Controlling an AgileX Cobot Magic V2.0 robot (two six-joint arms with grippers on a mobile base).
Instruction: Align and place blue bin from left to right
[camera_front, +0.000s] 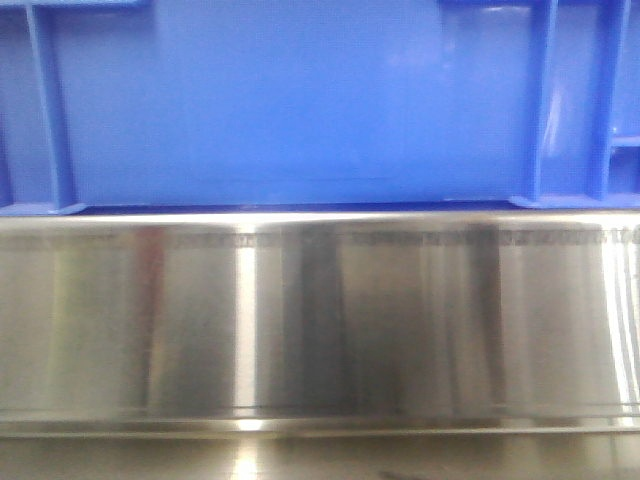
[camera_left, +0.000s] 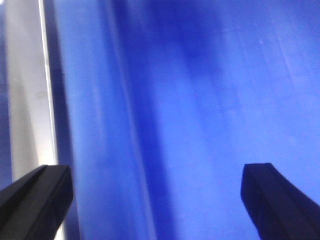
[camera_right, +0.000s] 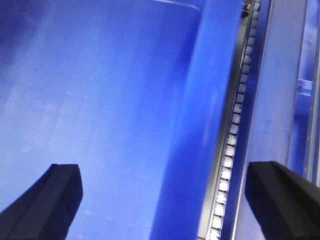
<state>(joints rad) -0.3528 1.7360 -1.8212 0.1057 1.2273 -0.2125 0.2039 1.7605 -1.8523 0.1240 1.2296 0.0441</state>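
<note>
The left gripper grabs the bin's rim (camera_left: 107, 135) next, to lift the blue bin off the steel bar for placing.
The blue bin (camera_front: 300, 110) fills the top of the front view: a flat side panel with vertical ribs at both ends, resting above a shiny steel rail. In the left wrist view the blue bin (camera_left: 200, 110) fills nearly the whole frame, and my left gripper (camera_left: 157, 187) hangs open close over it, with black fingertips (camera_left: 42, 195) far apart and nothing between them. In the right wrist view the blue bin (camera_right: 100, 100) and its rounded rim lie under my right gripper (camera_right: 162, 187), also open and holding nothing.
A brushed stainless-steel front panel (camera_front: 320, 320) spans the lower front view. A steel strip (camera_left: 30, 100) runs along the bin's left edge. A track of small white rollers (camera_right: 232, 135) runs beside the bin's right rim, with more blue plastic (camera_right: 280, 100) beyond.
</note>
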